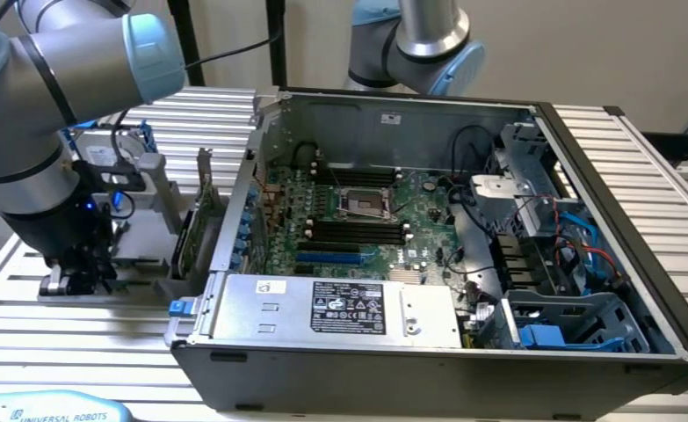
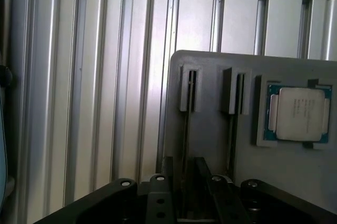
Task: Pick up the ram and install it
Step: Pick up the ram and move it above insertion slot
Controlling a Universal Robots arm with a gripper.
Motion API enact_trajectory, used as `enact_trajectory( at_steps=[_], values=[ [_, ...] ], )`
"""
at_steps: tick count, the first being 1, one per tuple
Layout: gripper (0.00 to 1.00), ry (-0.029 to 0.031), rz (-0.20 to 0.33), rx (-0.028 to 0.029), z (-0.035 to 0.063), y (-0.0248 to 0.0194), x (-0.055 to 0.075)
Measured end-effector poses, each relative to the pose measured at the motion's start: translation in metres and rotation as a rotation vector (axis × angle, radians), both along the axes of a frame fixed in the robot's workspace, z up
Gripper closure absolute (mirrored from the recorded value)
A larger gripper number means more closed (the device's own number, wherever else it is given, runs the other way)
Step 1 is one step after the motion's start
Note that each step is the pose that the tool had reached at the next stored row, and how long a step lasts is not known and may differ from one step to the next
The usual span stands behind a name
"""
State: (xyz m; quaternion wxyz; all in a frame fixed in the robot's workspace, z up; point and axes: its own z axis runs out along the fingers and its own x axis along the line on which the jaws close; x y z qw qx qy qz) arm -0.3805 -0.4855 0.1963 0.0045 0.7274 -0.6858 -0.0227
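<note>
I will grab the ram [image 2: 185, 134] by the middle of its top edge [image 2: 184, 182] with my gripper next. It needs to go in the black memory slots of the motherboard.
The ram [image 2: 185, 134] looks like a thin dark strip standing on edge in a slot of the grey holder plate [image 2: 210, 139]. A second strip like it [image 2: 232, 129] stands in the neighbouring slot. My gripper [image 2: 187, 184] is open, with one black finger [image 2: 158, 192] on each side of the first strip and a gap to it on both sides. In the exterior view my gripper [image 1: 76, 272] hangs low over the grey holder [image 1: 144, 264], at that view's left of the open computer case [image 1: 438, 352]. The motherboard's black memory slots [image 1: 350, 230] lie inside the case.
A square silver processor chip [image 2: 299, 113] sits in a pocket of the holder plate. An upright green card [image 1: 191, 230] stands between the holder and the case wall. A power supply [image 1: 337, 308], cables [image 1: 578, 255] and drive bays crowd the case. A second arm [image 1: 420, 44] stands behind it.
</note>
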Motion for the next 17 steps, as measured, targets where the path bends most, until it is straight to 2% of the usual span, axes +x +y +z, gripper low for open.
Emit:
enact_trajectory(
  at_steps=[5, 6, 15, 16, 17],
  values=[
    [0.72, -0.0003, 0.0, 0.0007, -0.0002, 0.0009, -0.0007],
    [0.79, -0.0001, 0.0, 0.0008, -0.0001, 0.0012, -0.0007],
    [0.81, 0.0, 0.0, 0.0008, 0.0, 0.0031, -0.0009],
    [0.87, 0.0, 0.0, 0.0009, 0.0, 0.0031, -0.0009],
    [0.87, 0.0, 0.0, 0.0008, 0.0, 0.0031, -0.0009]
  ],
)
